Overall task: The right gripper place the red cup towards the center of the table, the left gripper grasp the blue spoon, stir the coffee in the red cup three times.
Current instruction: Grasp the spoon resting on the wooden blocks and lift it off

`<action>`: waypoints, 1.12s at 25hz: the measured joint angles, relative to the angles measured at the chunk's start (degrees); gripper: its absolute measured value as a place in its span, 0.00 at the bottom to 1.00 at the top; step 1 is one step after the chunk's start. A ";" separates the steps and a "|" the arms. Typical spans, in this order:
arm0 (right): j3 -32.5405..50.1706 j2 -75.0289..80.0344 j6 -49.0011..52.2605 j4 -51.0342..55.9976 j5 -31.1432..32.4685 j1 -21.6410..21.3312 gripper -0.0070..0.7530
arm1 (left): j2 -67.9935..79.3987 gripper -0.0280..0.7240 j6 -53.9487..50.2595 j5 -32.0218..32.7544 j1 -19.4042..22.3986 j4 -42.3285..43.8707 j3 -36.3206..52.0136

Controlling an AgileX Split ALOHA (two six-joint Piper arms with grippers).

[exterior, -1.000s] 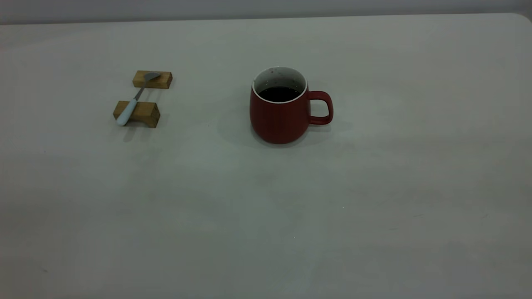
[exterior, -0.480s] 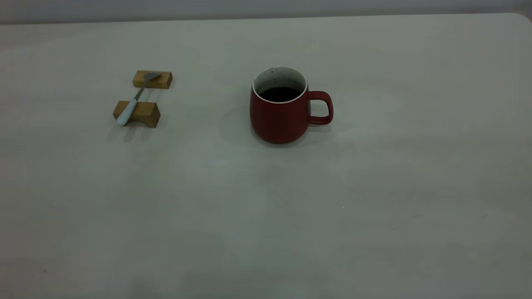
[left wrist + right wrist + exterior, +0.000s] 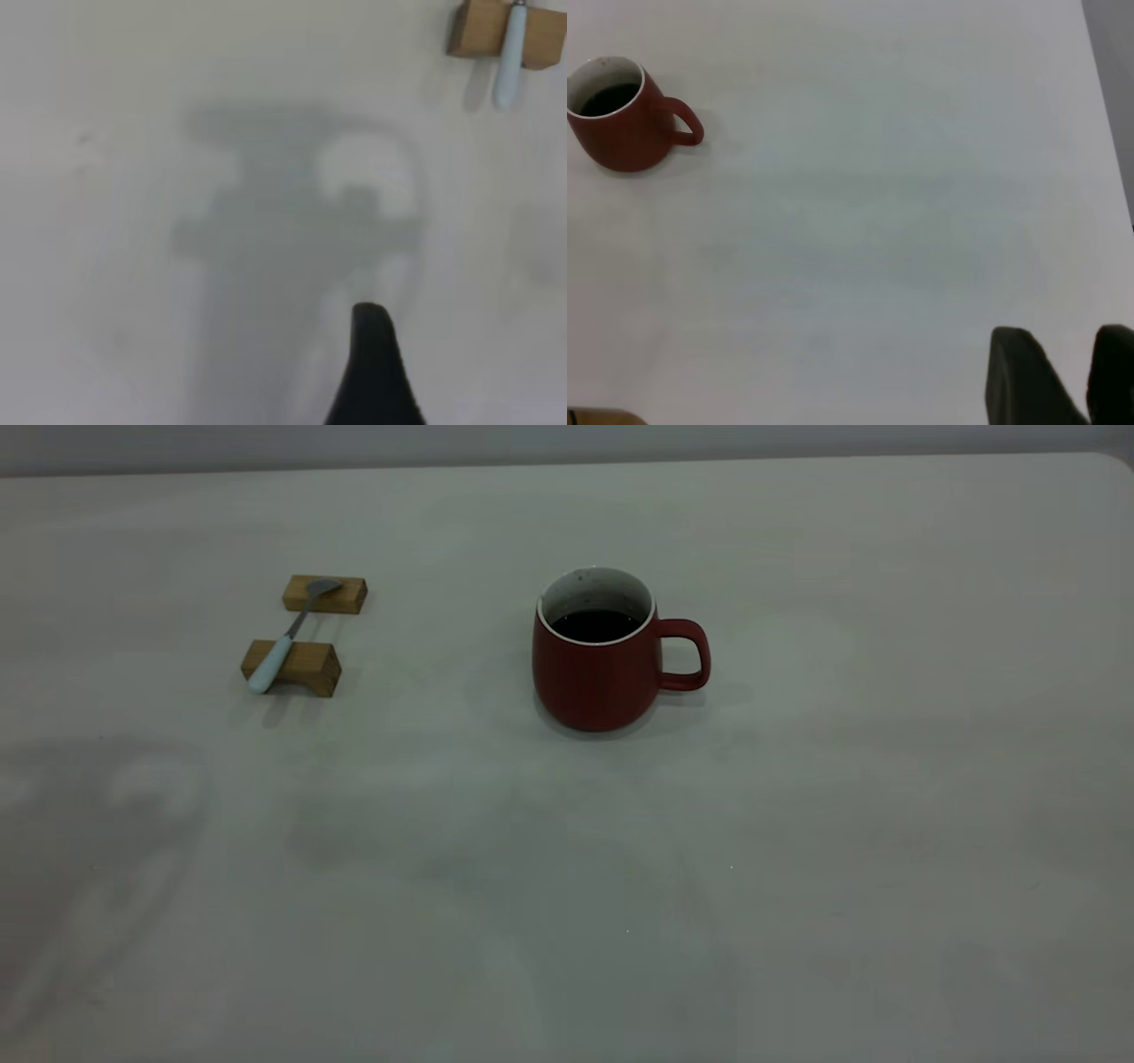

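Observation:
The robot's left gripper should next take hold of the blue spoon's light-blue handle point(image 3: 271, 665). The blue spoon's metal bowl point(image 3: 323, 586) then stays free to stir the coffee.
The red cup point(image 3: 601, 662) stands upright near the middle of the table point(image 3: 797, 868), handle to the right, with dark coffee point(image 3: 597, 625) inside; it also shows far off as the red cup point(image 3: 622, 118) in the right wrist view. The blue spoon point(image 3: 282, 646) lies across two wooden blocks at the left, and its handle, the blue spoon point(image 3: 511, 64), shows in the left wrist view. Neither arm appears in the exterior view. My left gripper point(image 3: 376, 363) hovers over bare table short of the spoon. My right gripper point(image 3: 1067, 367) is shut and holds nothing, far from the cup.
The spoon's bowl rests on the far wooden block point(image 3: 325, 594) and its handle on the near block point(image 3: 292, 667). The table's rounded far-right corner point(image 3: 1112, 465) and its right edge point(image 3: 1107, 115) are in view. An arm's shadow point(image 3: 97, 824) lies on the table at the front left.
The cup, spoon and blocks have not moved. An arm-shaped shadow has spread onto the front left of the table, and other shadows have shifted.

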 joint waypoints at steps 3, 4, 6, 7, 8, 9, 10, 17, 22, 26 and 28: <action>0.00 0.00 0.00 0.00 0.00 0.00 0.31 | 10.02 0.87 -0.05 -2.28 -2.15 -0.05 -4.95; 0.00 0.00 0.00 0.00 0.00 0.00 0.31 | 13.07 0.87 -0.05 -2.98 -2.89 -0.05 -6.35; 0.00 0.00 0.00 0.00 0.00 0.00 0.32 | 18.07 0.87 -0.05 -4.19 -4.14 -0.05 -9.55; 0.00 0.00 0.00 0.00 0.00 0.00 0.32 | 20.44 0.87 -0.05 -4.72 -4.73 -0.05 -10.95; 0.00 0.00 0.00 0.00 0.00 0.00 0.32 | 22.22 0.87 -0.05 -5.18 -5.13 -0.05 -12.02; 0.00 0.00 0.00 0.00 0.00 0.00 0.32 | 24.17 0.87 -0.05 -5.58 -5.39 -0.05 -13.13; 0.00 0.00 0.00 0.00 0.00 0.00 0.32 | 25.88 0.86 -0.05 -6.12 -5.52 -0.11 -13.95; 0.00 0.00 0.00 0.00 0.00 -0.13 0.32 | 33.88 0.85 -0.05 -11.20 -5.56 -0.11 -15.52; 0.00 0.00 0.00 0.00 0.00 -0.19 0.32 | 38.05 0.83 -0.05 -13.97 -5.56 -0.17 -15.52; 0.00 0.00 0.00 0.00 0.00 -0.19 0.32 | 40.77 0.82 -0.05 -15.59 -5.62 -0.17 -16.78; 0.00 0.00 0.00 0.00 0.00 -0.19 0.32 | 42.29 0.82 -0.05 -15.64 -5.86 -0.17 -18.22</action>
